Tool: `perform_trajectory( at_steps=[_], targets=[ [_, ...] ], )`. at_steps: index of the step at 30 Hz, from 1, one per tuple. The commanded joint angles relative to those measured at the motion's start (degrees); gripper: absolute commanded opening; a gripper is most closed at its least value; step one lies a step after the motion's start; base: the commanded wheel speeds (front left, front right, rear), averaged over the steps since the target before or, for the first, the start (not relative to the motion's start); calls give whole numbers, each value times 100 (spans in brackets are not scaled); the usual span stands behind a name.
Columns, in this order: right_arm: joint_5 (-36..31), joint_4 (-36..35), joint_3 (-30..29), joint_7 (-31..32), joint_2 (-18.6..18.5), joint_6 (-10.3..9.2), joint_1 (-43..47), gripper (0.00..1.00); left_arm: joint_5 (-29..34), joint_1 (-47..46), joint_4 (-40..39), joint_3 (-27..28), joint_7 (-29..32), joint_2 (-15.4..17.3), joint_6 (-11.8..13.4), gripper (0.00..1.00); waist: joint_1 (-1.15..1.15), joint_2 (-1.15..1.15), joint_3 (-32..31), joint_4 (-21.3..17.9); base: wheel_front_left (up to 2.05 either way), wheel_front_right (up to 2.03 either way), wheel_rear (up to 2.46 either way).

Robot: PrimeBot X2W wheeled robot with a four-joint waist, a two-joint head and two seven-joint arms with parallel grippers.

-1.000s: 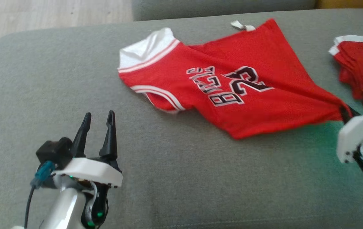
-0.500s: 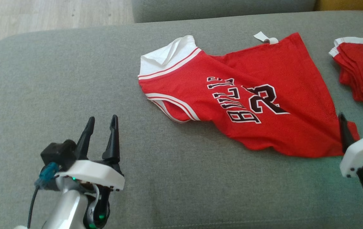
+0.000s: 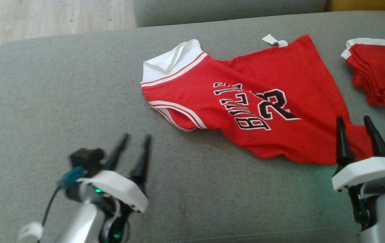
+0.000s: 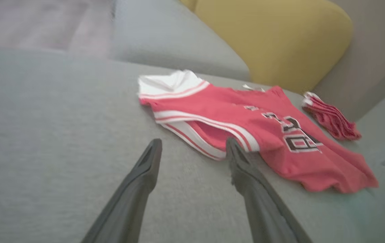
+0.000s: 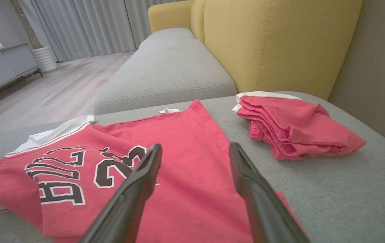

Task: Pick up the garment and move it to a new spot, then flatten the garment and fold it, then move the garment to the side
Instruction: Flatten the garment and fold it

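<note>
My left gripper grabs the jersey by the white cloth at its neckline (image 3: 171,61) next. That cloth stands up in a fold while the red front lies flat.
The garment (image 3: 246,101), a red jersey with white trim and black lettering, lies spread but creased on the grey cushion (image 3: 60,101); it also appears in the left wrist view (image 4: 263,131) and the right wrist view (image 5: 179,162). My right gripper (image 3: 354,121) stands open over the jersey's near right corner, nothing between its fingers; the red cloth lies below them (image 5: 195,148). My left gripper (image 3: 135,138) is open above bare cushion, left of the jersey's striped armhole (image 4: 194,143).
A folded red garment (image 3: 376,77) lies at the cushion's far right (image 5: 293,128). A yellow backrest (image 5: 273,44) rises behind it. Another grey seat (image 5: 169,71) adjoins at the back, with wooden floor (image 3: 44,17) beyond the left edge.
My right gripper has let go of the jersey's corner and opened; the cloth has settled on the cushion. My left gripper has moved right, toward the jersey. The camera shifted.
</note>
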Motion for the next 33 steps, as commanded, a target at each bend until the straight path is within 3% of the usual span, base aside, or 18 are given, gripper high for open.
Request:
perform_trajectory(
  at_steps=[1,7,15,26,27,28,29,33],
  targets=[
    [-35,-177,110,-70,-22,-4,-245,100,-185,-407,-130,-11,391,27,-222,100,0,0,41,-72,0,0,0],
    [-1,-125,179,-154,6,-4,-401,100,-677,-1034,395,-324,1518,-197,-519,100,0,0,209,-352,0,0,0],
    [60,-35,273,-289,43,-4,-485,100,-1547,-1657,1267,-342,2357,-496,-632,100,0,0,432,-816,0,0,0],
    [101,142,304,-416,70,-4,-560,100,-2194,-2375,2191,-53,2049,-597,-502,98,0,0,561,-1061,0,0,0],
    [102,157,305,-423,71,-4,-562,100,-2226,-2410,2251,-48,2003,-599,-507,46,0,0,546,-1060,0,0,0],
    [102,171,301,-429,72,-4,-563,100,-2252,-2438,2304,-46,1954,-601,-514,15,0,0,531,-1055,0,0,0],
    [99,184,293,-435,72,-4,-560,100,-2273,-2456,2352,-53,1913,-602,-529,0,0,0,511,-1046,0,0,0],
    [93,225,261,-444,75,-4,-534,100,-2284,-2489,2431,-152,1779,-604,-618,0,0,0,440,-1015,0,0,0]
  ],
)
